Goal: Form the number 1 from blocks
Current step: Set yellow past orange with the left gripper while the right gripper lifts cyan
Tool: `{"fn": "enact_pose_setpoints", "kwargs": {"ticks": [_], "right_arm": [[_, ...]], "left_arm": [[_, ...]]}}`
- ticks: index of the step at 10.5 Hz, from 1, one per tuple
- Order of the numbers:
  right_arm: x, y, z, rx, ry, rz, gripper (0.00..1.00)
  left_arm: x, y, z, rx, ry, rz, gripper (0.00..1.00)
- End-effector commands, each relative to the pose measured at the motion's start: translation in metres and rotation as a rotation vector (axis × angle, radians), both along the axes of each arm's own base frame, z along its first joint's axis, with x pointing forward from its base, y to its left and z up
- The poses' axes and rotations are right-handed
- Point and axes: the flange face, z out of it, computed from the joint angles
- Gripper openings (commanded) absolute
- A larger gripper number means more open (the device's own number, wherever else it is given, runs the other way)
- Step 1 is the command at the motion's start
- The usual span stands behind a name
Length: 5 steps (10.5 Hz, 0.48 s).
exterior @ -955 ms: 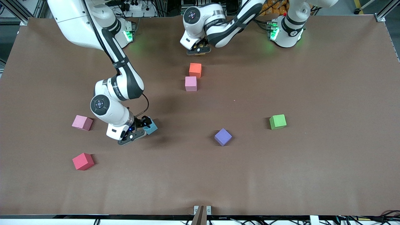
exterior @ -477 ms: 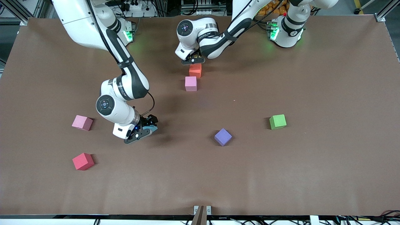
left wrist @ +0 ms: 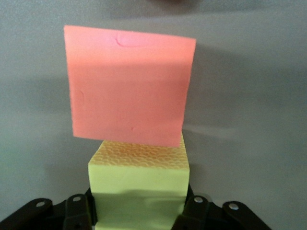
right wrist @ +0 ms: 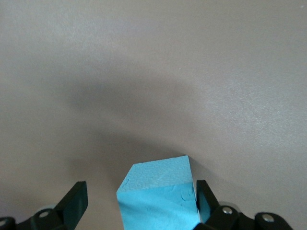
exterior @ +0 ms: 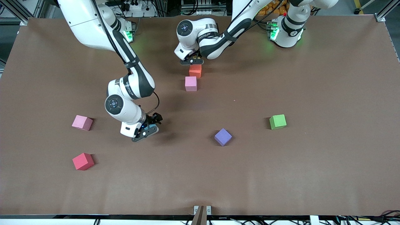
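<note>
The robot's right gripper will next make the number 1 longer beyond the pink block (exterior: 191, 84), so it should grab the light blue block by its opposite sides.
My left gripper (exterior: 191, 61) is shut on the yellow block (left wrist: 139, 184), low over the table and against the orange block (exterior: 195, 70), on its side farther from the front camera. The orange block (left wrist: 129, 86) touches the yellow one's edge. A pink block (exterior: 191, 83) lies just nearer the camera than the orange. My right gripper (exterior: 147, 128) stands open astride the light blue block (right wrist: 158, 199); one finger touches it, the other finger (right wrist: 76, 200) stands apart. The purple (exterior: 223, 137), green (exterior: 277, 121), red (exterior: 83, 161) and second pink (exterior: 82, 122) blocks lie scattered.
The brown table (exterior: 328, 172) runs wide toward the front camera. The red and second pink blocks lie toward the right arm's end, the green toward the left arm's end. A small bracket (exterior: 202, 210) sits at the near edge.
The left gripper has come down with the yellow block to the orange block's side. The right gripper has slid toward the table's middle, over the light blue block, which stayed put.
</note>
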Motion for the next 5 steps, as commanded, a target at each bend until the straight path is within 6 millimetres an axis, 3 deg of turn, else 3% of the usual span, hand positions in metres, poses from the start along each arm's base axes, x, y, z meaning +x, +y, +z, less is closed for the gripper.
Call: {"fn": "enact_pose_setpoints", "kwargs": {"ticks": [1,3,5], "right_arm": [[0.002,-0.001,-0.006,-0.025,-0.011,0.04,1.0],[0.003,-0.005,-0.007,-0.044,-0.017,0.053,1.0],[0.007,-0.014,-0.013,-0.055,-0.022,0.042,0.87]], "left_arm": [[0.011,0.004,-0.003,0.028,-0.016,-0.031,0.0],[0.017,0.007,-0.001,0.038,-0.024,-0.042,0.0],[0.025,0.009,-0.002,0.039,-0.026,-0.034,0.0]]}}
